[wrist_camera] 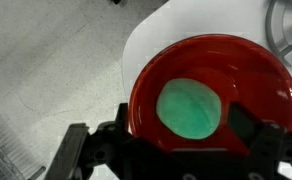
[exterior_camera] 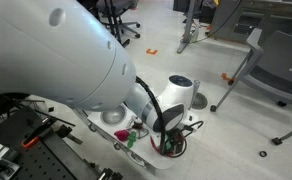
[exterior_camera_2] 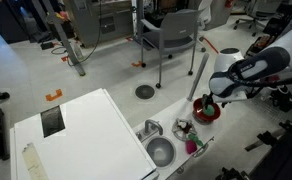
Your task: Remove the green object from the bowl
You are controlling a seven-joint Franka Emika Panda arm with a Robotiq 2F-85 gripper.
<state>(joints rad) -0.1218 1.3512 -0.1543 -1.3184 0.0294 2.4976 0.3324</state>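
One finger overlaps the bowl's rim beside the lump in the wrist view. My gripper should go lower before it closes on the lump.
In the wrist view the red bowl fills the middle, with the light-green rounded lump lying inside it. My gripper is open, just above the bowl, one dark finger on each side of the lump. The fingers are not touching the lump. In an exterior view the gripper hangs over the red bowl at the end of the white counter. In an exterior view the arm hides most of the bowl, and only a bit of the lump shows.
A grey round sink basin is set in the white counter, with small clutter between it and the bowl. Chairs and table legs stand on the floor beyond. The counter edge runs close beside the bowl.
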